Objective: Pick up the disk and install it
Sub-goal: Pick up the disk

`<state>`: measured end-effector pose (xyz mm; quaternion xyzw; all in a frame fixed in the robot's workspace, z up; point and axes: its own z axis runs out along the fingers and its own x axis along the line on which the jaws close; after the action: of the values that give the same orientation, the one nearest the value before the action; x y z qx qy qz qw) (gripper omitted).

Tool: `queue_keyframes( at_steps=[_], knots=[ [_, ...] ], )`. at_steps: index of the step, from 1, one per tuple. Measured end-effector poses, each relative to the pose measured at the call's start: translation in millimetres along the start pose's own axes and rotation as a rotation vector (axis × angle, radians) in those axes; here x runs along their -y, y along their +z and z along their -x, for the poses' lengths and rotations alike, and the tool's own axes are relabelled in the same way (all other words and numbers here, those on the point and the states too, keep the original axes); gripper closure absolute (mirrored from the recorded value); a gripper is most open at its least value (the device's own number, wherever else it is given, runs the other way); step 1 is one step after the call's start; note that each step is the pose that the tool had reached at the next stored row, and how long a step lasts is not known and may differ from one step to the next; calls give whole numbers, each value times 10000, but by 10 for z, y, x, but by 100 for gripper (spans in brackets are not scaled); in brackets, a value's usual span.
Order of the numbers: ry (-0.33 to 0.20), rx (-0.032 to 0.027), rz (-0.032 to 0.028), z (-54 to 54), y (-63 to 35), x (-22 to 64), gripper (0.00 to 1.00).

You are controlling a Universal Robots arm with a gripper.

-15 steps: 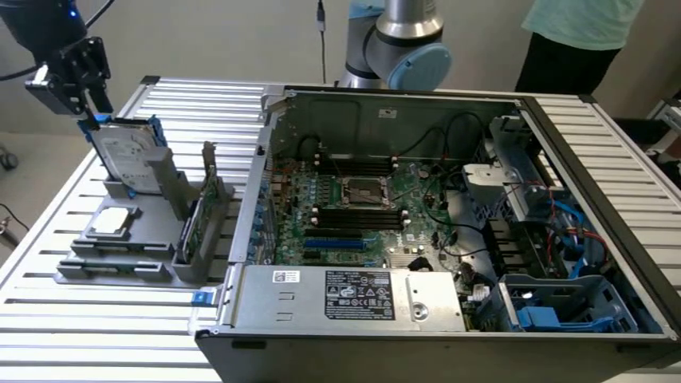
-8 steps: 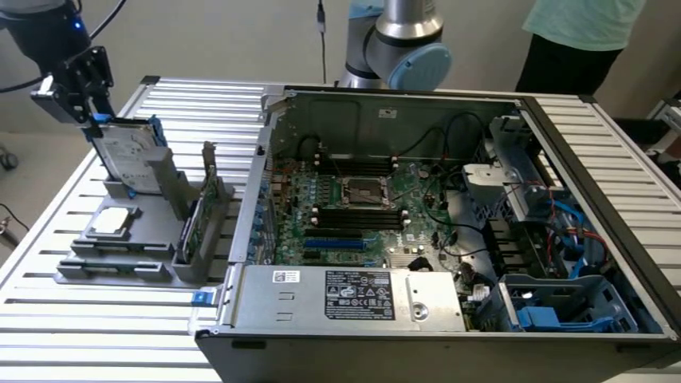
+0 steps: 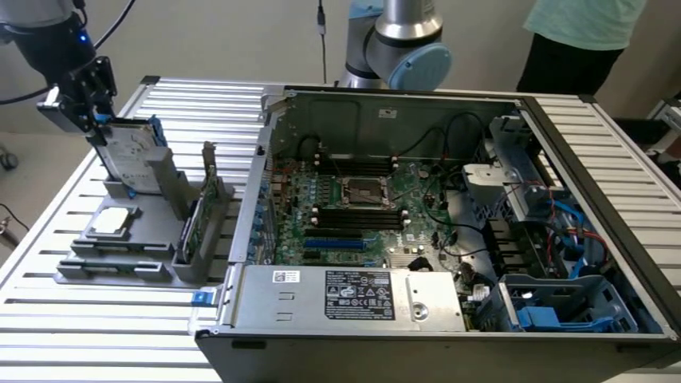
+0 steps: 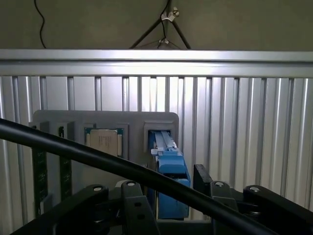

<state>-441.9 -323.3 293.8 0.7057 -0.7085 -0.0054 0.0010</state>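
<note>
My fingers are beside the blue bracket [image 4: 171,176] at the disk's top edge in the wrist view, so my gripper should close on the bracket.
The disk [image 3: 132,156], silver-grey with a white label and a blue bracket, stands on edge in a slot of the grey holder [image 3: 115,259] on the slatted table, at the exterior view's left. My gripper [image 3: 98,126] hangs directly over its top edge. In the wrist view the disk [image 4: 171,169] appears edge-on, its blue bracket lying between my two black fingers [image 4: 134,205]. The gripper [image 4: 172,201] is open, with a small gap on each side of the bracket.
The holder also carries a square silver processor chip [image 3: 112,222] and an upright green circuit card [image 3: 196,225]. The open computer case [image 3: 532,108] fills the table's middle, with a blue drive bay [image 3: 553,307] at its near corner. A person [image 3: 580,40] stands behind. A black cable [image 4: 98,159] crosses the wrist view.
</note>
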Motion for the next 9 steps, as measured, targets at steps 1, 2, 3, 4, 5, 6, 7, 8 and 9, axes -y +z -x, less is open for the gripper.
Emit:
queue_keyframes(
  at_steps=[1, 2, 3, 4, 5, 6, 7, 8, 9],
  knots=[
    [0, 0, 0, 0, 20, 0, 49],
    [0, 0, 0, 0, 38, 0, 49],
    [0, 0, 1, -1, 55, 0, 49],
    [0, 1, -1, -1, 73, 1, 49],
    [0, 1, 0, -1, 83, 1, 49],
    [0, 0, 1, -1, 87, 1, 49],
    [0, -2, 7, -1, 86, 0, 49],
    [1, -1, 12, -1, 87, 0, 49],
    [2, -1, 18, 0, 87, 0, 49]
  ],
)
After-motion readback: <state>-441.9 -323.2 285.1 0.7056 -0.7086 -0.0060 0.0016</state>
